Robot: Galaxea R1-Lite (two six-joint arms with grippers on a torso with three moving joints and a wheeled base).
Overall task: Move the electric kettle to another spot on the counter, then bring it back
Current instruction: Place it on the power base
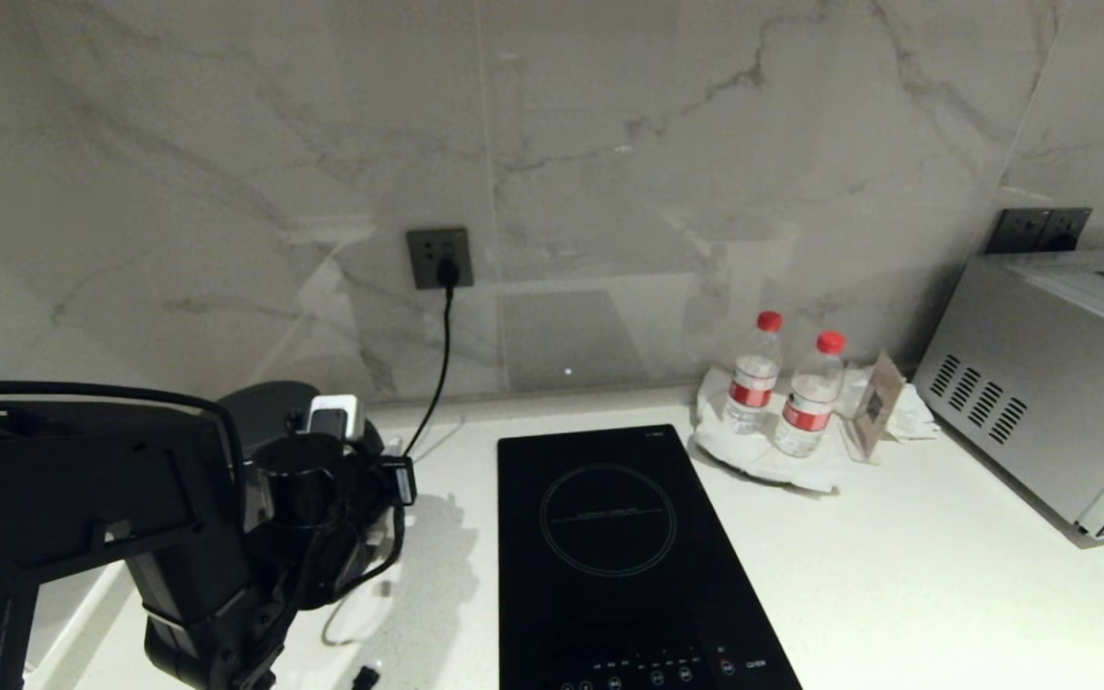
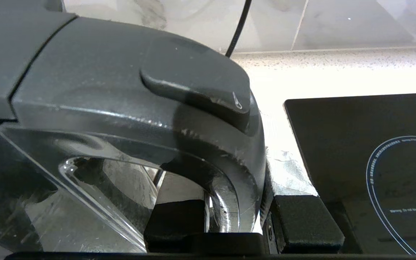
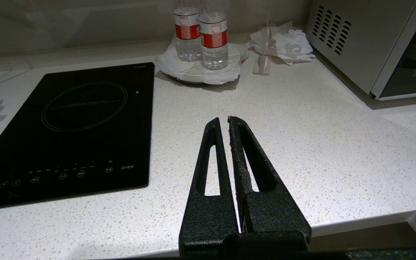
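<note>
I need to open my left gripper now. The kettle's dark body is low on the white counter in the head view, so the kettle would stay standing.
The electric kettle stands at the left of the counter, mostly hidden behind my left arm. Up close in the left wrist view, its dark grey handle with the thumb lever fills the frame. My left gripper is shut on that handle, one finger inside the loop and one outside. Whether the kettle rests on the counter or hangs above it I cannot tell. My right gripper is shut and holds nothing, above the counter near its front edge.
A black glass cooktop lies right of the kettle. Two water bottles stand on a plate at the back, beside a silver microwave. A black cord hangs from the wall socket.
</note>
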